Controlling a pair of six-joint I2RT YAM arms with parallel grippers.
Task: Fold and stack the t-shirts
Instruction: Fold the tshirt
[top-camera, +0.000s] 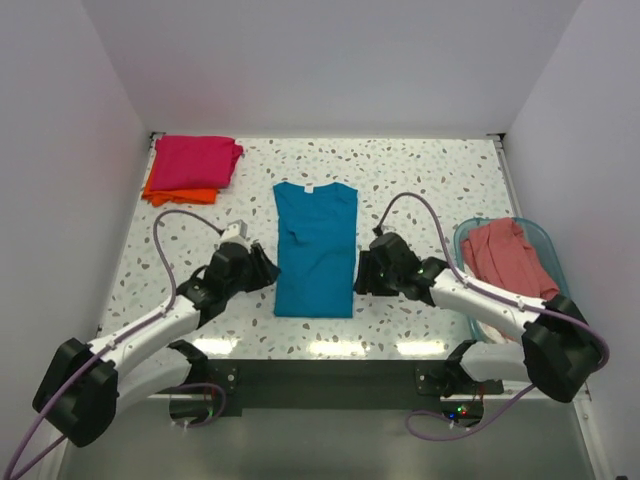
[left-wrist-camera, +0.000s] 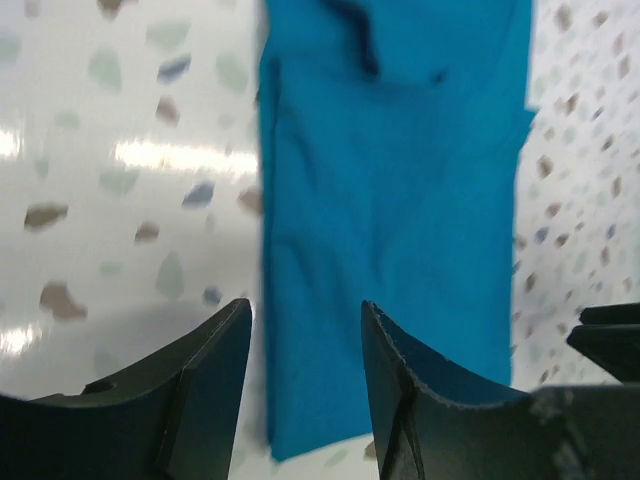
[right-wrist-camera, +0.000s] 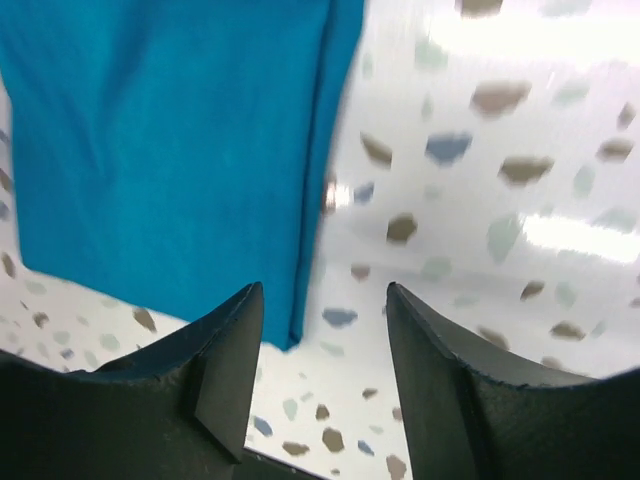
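Observation:
The robot's left gripper should next grab the teal blue t-shirt's hem corner (top-camera: 279, 312) (left-wrist-camera: 283, 444), so that the hem can be folded toward the collar.
A teal blue t-shirt (top-camera: 315, 250) lies flat in the middle of the table, folded into a long narrow strip with its collar at the far end. My left gripper (top-camera: 268, 268) sits at the strip's left edge near the hem, jaws open over the cloth edge (left-wrist-camera: 400, 200) with nothing held (left-wrist-camera: 305, 320). At the right edge my right gripper (top-camera: 362, 272) is open too (right-wrist-camera: 325, 300), just past the shirt's near corner (right-wrist-camera: 170, 140). A folded magenta pink t-shirt (top-camera: 197, 160) rests on a folded orange one (top-camera: 180, 193) at the far left. A salmon pink t-shirt (top-camera: 505, 255) lies crumpled in the basket.
The clear blue-tinted plastic basket (top-camera: 548, 250) stands at the right edge of the speckled table (top-camera: 430, 180). White walls close in the table on the left, back and right.

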